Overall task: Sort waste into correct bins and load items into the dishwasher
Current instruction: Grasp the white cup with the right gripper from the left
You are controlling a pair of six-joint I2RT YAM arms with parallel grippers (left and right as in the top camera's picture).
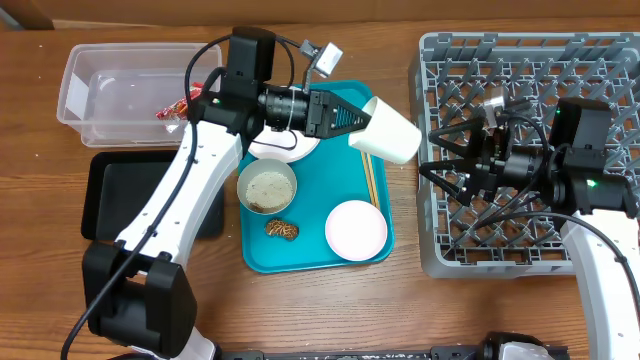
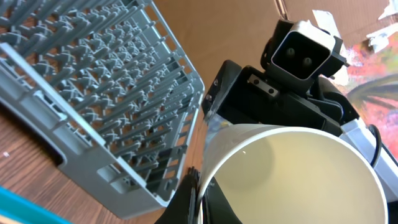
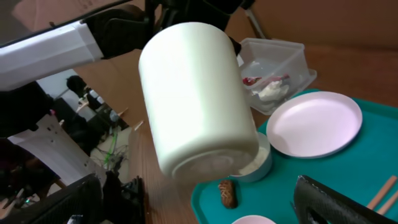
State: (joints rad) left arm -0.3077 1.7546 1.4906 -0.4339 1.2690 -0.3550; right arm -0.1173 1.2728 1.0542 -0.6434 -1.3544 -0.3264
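Note:
The right gripper grabs the white cup around its base end [image 1: 404, 141] next, opposite the held rim, to load the cup opening-first into the rack [image 1: 530, 70].
My left gripper [image 1: 358, 122] is shut on the rim of the white cup [image 1: 385, 130] and holds it tilted in the air between the teal tray and the grey dish rack [image 1: 530, 70]. In the left wrist view its fingers [image 2: 199, 199] pinch the cup wall [image 2: 292, 174]. My right gripper [image 1: 440, 155] is open and empty at the rack's left edge, facing the cup [image 3: 199, 99]. A bowl of rice grains [image 1: 267, 187], a brown lump [image 1: 282, 229], a small plate [image 1: 356, 229], a larger plate [image 1: 285, 148] and chopsticks [image 1: 372, 185] lie on the tray.
The teal tray [image 1: 260, 255] sits mid-table. The clear tub [image 1: 110, 90] at the back left holds the red wrapper [image 1: 175, 108] and a white scrap [image 3: 267, 90]. The black tray [image 1: 110, 195] lies in front of it.

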